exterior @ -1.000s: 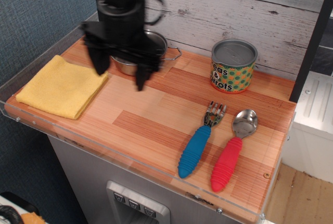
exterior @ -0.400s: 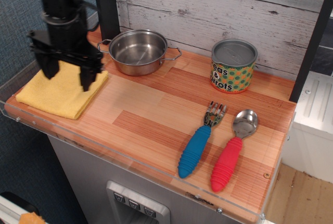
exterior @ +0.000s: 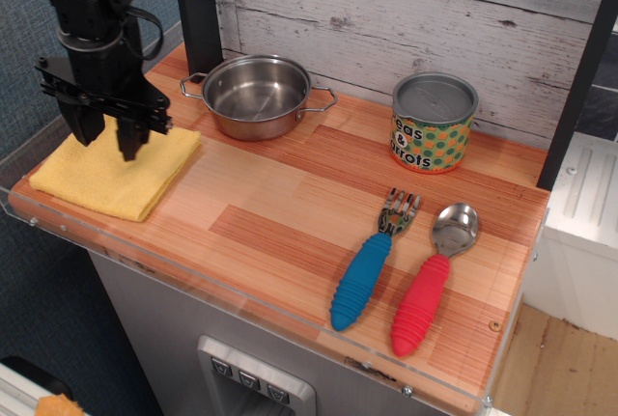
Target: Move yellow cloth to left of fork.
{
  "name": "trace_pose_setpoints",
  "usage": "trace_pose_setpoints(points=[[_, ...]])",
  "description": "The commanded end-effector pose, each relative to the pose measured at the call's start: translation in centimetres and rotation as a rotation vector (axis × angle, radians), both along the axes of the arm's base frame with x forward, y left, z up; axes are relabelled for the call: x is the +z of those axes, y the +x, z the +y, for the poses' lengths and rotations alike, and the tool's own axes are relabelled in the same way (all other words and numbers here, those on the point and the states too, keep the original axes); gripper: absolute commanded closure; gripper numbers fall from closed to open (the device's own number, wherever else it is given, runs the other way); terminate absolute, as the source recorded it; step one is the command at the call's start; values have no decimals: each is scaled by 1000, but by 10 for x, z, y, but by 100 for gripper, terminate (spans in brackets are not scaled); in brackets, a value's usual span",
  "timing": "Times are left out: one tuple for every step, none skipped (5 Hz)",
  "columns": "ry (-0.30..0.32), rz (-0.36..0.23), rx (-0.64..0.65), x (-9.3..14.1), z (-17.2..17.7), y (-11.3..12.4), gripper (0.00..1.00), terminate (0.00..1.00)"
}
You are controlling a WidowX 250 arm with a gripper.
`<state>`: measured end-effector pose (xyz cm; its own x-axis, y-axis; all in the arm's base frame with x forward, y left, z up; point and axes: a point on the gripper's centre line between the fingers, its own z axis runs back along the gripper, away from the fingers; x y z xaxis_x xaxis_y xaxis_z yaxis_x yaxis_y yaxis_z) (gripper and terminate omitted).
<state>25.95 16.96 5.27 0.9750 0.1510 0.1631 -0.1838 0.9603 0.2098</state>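
Note:
The yellow cloth needs to go beside the fork (exterior: 372,262), so I need to close my gripper, press it down on the middle (exterior: 116,171) of the folded cloth and slide the cloth over next.
The yellow cloth (exterior: 116,175) lies folded flat at the left end of the wooden counter. My black gripper (exterior: 104,141) hangs just above the cloth's back part with its two fingers spread apart, holding nothing. The fork (exterior: 372,262), with a ribbed blue handle and patterned tines, lies at the front right of the counter, far from the cloth and the gripper.
A steel pot (exterior: 258,96) stands at the back, right of the cloth. A peas and carrots can (exterior: 433,123) stands at the back right. A red-handled spoon (exterior: 433,281) lies right of the fork. A clear rim (exterior: 241,300) edges the counter (exterior: 280,213).
The gripper has moved left from in front of the pot to above the yellow cloth and has come lower. The cloth, fork and other things have not moved.

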Motion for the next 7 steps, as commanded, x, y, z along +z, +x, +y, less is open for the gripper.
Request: trace_pose_setpoints(points=[[7,-69,-44,-1,21,10,100,0],[19,-75,-54,-10,23,14,100,0],[19,-69,-64,-18,20,16,100,0],[15,-71,-63,-23,17,15,100,0],[14,-61,-70,-31,6,17,100,0],[1,-66,-78,-30,-6,18,100,0],[-14,-55,-73,-32,-16,19,100,0]])
